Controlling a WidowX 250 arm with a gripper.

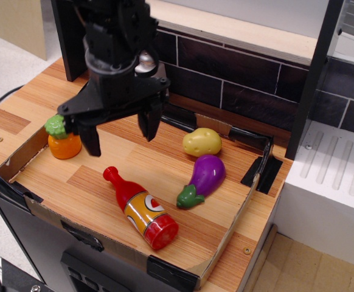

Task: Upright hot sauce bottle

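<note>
The hot sauce bottle needs to stand upright on the bottle's wide base (163,234), so my gripper should grab it by its narrow neck (117,182) next.
The hot sauce bottle (140,207) lies on its side on the wooden tray floor, near the front. It is glossy red with a yellow-orange label; its narrow neck points to the back left and its wide base to the front right. My black gripper (121,135) hangs open and empty above the tray, just behind the bottle's neck. Its two fingers (92,139) are spread wide apart, one at the left and one at the right.
An orange toy with a green top (62,137) stands at the tray's left, close to my left finger. A yellow potato (202,142) and a purple eggplant (202,179) lie to the right. A white shaker (145,63) is mostly hidden behind my arm. The low cardboard tray wall (19,160) rings the area.
</note>
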